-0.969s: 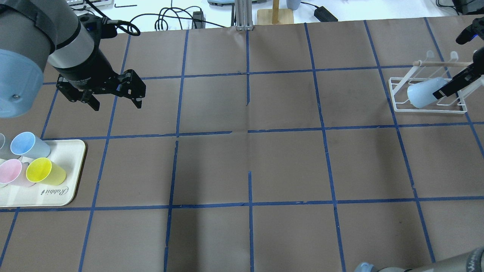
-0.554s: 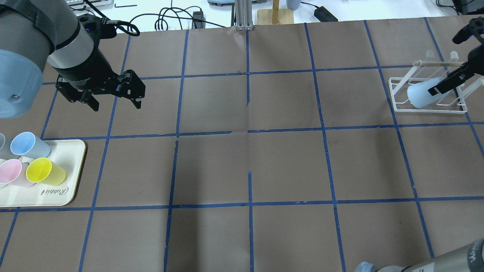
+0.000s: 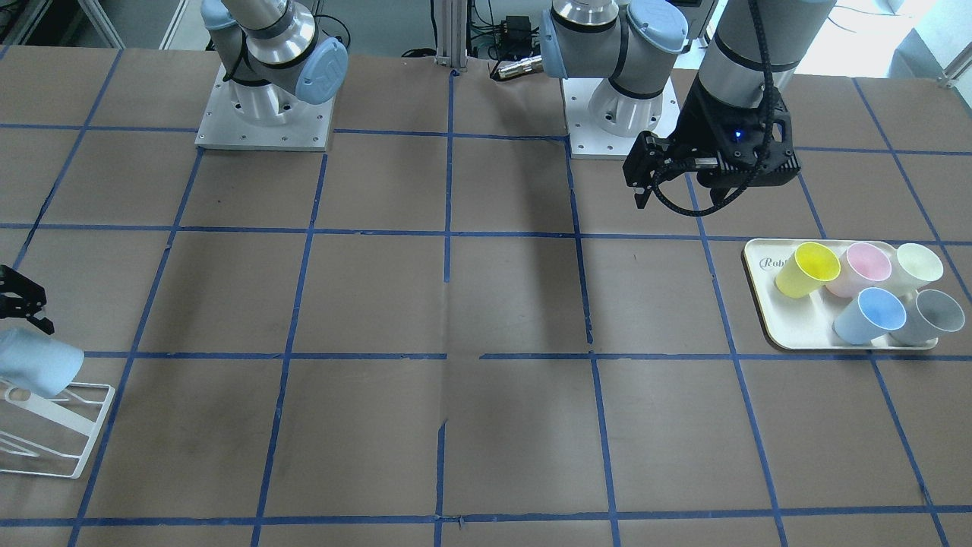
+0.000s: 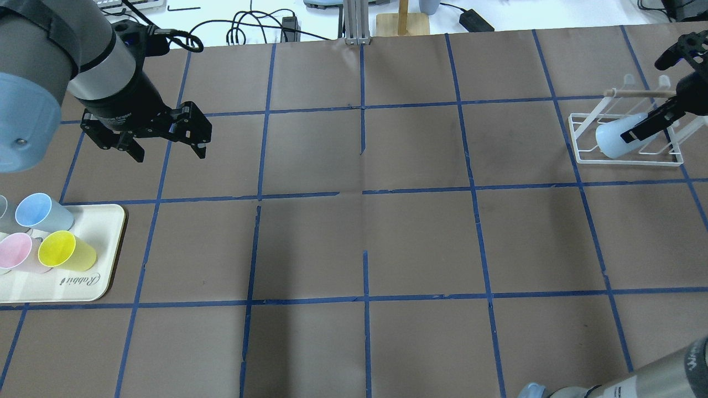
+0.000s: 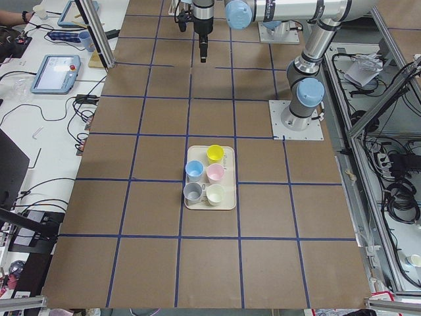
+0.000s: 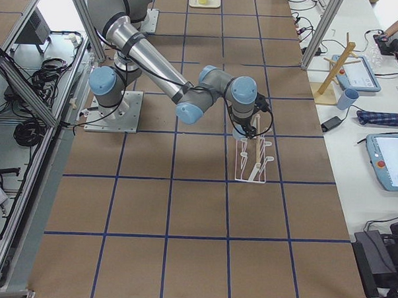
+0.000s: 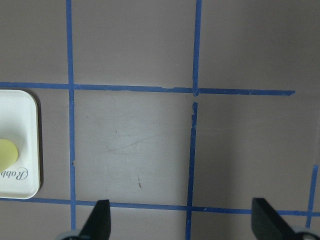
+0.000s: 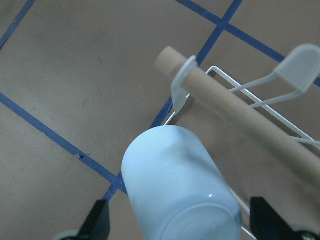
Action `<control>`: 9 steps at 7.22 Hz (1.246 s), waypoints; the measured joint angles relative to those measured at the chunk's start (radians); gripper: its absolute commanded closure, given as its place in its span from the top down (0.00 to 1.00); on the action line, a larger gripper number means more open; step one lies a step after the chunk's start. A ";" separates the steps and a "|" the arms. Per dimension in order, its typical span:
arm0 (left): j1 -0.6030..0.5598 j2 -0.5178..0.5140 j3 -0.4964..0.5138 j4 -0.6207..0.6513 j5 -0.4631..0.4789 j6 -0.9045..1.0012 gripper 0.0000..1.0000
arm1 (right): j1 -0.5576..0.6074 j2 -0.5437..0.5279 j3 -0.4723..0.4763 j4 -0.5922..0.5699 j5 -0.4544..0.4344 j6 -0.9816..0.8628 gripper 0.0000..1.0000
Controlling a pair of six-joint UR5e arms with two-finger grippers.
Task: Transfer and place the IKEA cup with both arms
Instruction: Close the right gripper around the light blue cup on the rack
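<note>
The IKEA cup has to pass between both arms. My right gripper should grab the IKEA cup by its base end next for that.
The IKEA cup, a pale sky-blue tumbler, hangs tilted on the white wire rack at the far right. It also shows in the right wrist view and the front view. My right gripper is open and hovers over the cup. Its fingers stand on either side of the cup with gaps, not touching it. My left gripper is open and empty above the table, beyond the tray. It also shows in the front view.
A cream tray at the left front holds a second blue cup, a yellow cup, a pink cup and others. The rack's wooden dowel runs beside the hung cup. Cables lie beyond the table's far edge.
My right gripper has shifted slightly left over the rack; the cup stays on the rack. The left gripper has hardly moved.
</note>
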 measured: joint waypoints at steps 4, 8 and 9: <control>-0.004 -0.004 0.019 -0.014 0.004 -0.021 1.00 | 0.001 0.013 0.001 -0.006 0.015 0.002 0.96; -0.012 -0.023 0.011 -0.014 -0.005 -0.011 1.00 | -0.001 0.017 0.003 -0.005 0.016 0.003 0.59; -0.012 -0.020 0.009 -0.009 -0.004 -0.010 1.00 | 0.000 0.018 0.002 -0.004 0.015 0.003 0.56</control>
